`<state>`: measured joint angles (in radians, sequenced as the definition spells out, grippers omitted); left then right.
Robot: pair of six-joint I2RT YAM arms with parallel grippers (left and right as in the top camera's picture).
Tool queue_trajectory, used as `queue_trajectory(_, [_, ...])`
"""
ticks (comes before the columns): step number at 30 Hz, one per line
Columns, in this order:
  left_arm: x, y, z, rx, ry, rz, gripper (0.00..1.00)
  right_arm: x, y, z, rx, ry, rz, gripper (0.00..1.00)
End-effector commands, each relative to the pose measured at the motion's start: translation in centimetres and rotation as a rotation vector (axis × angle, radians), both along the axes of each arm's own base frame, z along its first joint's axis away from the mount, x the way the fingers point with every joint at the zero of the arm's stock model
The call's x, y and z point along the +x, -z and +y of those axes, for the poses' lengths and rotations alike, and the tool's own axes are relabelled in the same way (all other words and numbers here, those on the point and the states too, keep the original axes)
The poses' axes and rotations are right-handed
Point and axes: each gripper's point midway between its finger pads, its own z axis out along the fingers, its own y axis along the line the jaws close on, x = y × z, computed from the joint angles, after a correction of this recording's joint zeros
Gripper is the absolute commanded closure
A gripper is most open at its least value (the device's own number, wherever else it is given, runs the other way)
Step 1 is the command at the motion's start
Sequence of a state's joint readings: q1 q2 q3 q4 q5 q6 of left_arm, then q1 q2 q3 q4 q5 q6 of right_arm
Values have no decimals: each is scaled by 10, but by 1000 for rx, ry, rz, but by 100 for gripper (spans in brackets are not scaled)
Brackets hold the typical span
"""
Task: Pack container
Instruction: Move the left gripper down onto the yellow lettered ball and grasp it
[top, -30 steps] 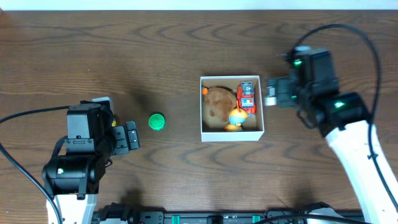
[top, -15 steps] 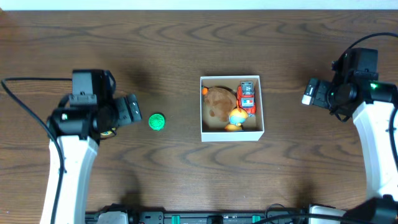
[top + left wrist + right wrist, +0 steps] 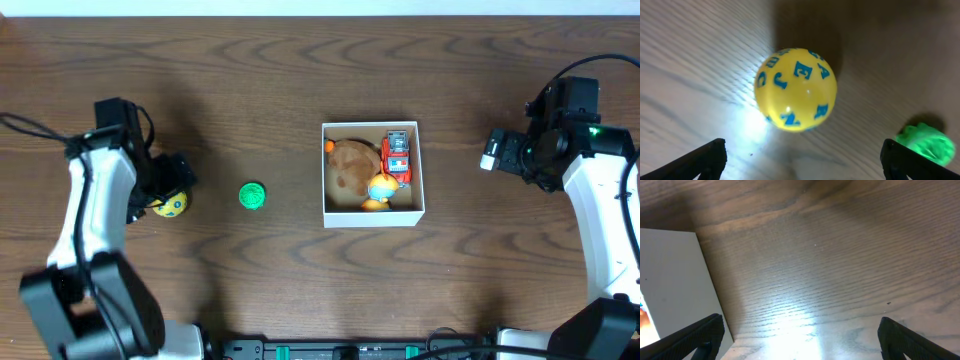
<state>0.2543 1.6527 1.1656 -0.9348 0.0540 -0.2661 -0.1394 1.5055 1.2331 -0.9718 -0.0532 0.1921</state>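
Observation:
My left gripper grabs the yellow ball by its opposite sides next, so the ball's bottom stays free to settle into the container (image 3: 373,216).
The container (image 3: 373,216), a small square white box with a tan inside, stands mid-table and holds a brown plush, a red toy truck (image 3: 397,157) and a small orange-yellow toy (image 3: 381,188). Its white wall shows in the right wrist view (image 3: 670,275). A yellow ball with blue letters (image 3: 169,206) (image 3: 795,89) lies at the left. A green toy (image 3: 252,196) (image 3: 925,144) lies between ball and container. My left gripper (image 3: 172,178) (image 3: 802,165) is open just above the yellow ball. My right gripper (image 3: 493,150) (image 3: 800,340) is open and empty, right of the container.
The dark wooden table top (image 3: 300,70) runs to a pale edge at the back. Black cables loop from both arms at the left and right sides.
My left arm has swung back and left, so its gripper now sits over the yellow ball. My right arm has drawn away to the right of the container.

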Motion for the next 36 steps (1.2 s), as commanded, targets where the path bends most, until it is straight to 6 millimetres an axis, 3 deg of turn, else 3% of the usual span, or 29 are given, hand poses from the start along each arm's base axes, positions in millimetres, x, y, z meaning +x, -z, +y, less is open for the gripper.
queue_trajectory(1, [1, 19, -1, -26, -11, 58, 2, -1, 4, 0, 9, 2, 12, 1])
queue_trajectory(5, [-2, 39, -1, -41, -11, 118, 2, -2, 4, 0, 10, 2, 13, 1])
queue_trajectory(9, [-2, 47, -1, -44, -11, 132, 2, -3, 4, 1, 11, 2, 21, 1])
queue_trajectory(19, [2, 47, 0, -37, -7, 119, 47, -5, 5, 1, 11, 2, 28, 1])
queue_trajectory(27, [4, 45, 1, -36, -7, 112, 63, -6, 5, 1, 12, 2, 30, 1])
queue_trajectory(31, [11, 20, -3, -41, 4, 88, 72, -5, 5, 1, 11, 2, 29, 1])
queue_trajectory(36, [36, -51, -25, -8, 89, -50, 73, -5, 5, 1, 11, 2, 27, 1])
